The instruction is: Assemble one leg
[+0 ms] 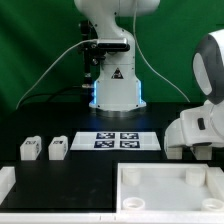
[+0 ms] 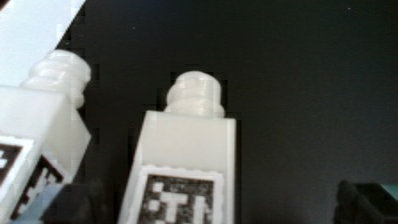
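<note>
My gripper closes on the leg next, since my fingers reach down on either side of the tagged leg, beside its black-and-white tag [image 2: 178, 197].
In the wrist view two white legs lie side by side on the black table, each with a ribbed peg at its end. One leg [image 2: 187, 150] shows its black-and-white tag and lies between my fingers. The other leg [image 2: 36, 110] lies just outside one finger. My gripper [image 2: 214, 205] is open, with dark fingertips [image 2: 370, 200] standing wide of the leg and not touching it. In the exterior view my hand [image 1: 198, 132] is low at the exterior view's right and hides its fingers. Two more legs [image 1: 30, 149] [image 1: 57, 149] lie at the exterior view's left.
The marker board [image 1: 115, 140] lies in the middle in front of the robot base. The large white rimmed panel [image 1: 150, 176] lies at the front right, close under my hand. Another white part [image 1: 5, 182] sits at the front left edge.
</note>
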`<action>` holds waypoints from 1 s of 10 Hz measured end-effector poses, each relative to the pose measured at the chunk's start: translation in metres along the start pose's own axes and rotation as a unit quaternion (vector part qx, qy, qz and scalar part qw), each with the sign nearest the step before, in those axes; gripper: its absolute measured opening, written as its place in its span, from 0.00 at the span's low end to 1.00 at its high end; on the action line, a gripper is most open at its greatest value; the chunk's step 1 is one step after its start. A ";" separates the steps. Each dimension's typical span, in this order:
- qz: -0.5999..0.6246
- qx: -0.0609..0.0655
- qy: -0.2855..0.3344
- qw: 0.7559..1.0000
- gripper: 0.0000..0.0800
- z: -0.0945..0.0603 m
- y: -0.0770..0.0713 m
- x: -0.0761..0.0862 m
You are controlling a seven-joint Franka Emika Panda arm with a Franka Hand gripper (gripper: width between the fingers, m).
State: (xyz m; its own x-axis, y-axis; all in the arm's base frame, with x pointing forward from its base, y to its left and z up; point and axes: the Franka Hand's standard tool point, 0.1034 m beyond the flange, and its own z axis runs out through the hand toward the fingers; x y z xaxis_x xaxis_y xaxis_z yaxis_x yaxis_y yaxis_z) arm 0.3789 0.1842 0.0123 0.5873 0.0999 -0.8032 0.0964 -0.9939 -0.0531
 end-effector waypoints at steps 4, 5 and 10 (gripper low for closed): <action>0.000 0.001 0.004 1.000 0.65 0.001 -0.001 0.002; 0.000 0.001 0.004 1.000 0.48 0.001 -0.001 0.002; 0.000 0.001 0.004 1.000 0.36 0.001 -0.001 0.002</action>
State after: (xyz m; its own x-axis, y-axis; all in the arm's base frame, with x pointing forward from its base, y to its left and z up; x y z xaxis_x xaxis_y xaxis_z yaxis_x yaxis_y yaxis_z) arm 0.3789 0.1853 0.0104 0.5934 0.1009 -0.7985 0.0957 -0.9939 -0.0545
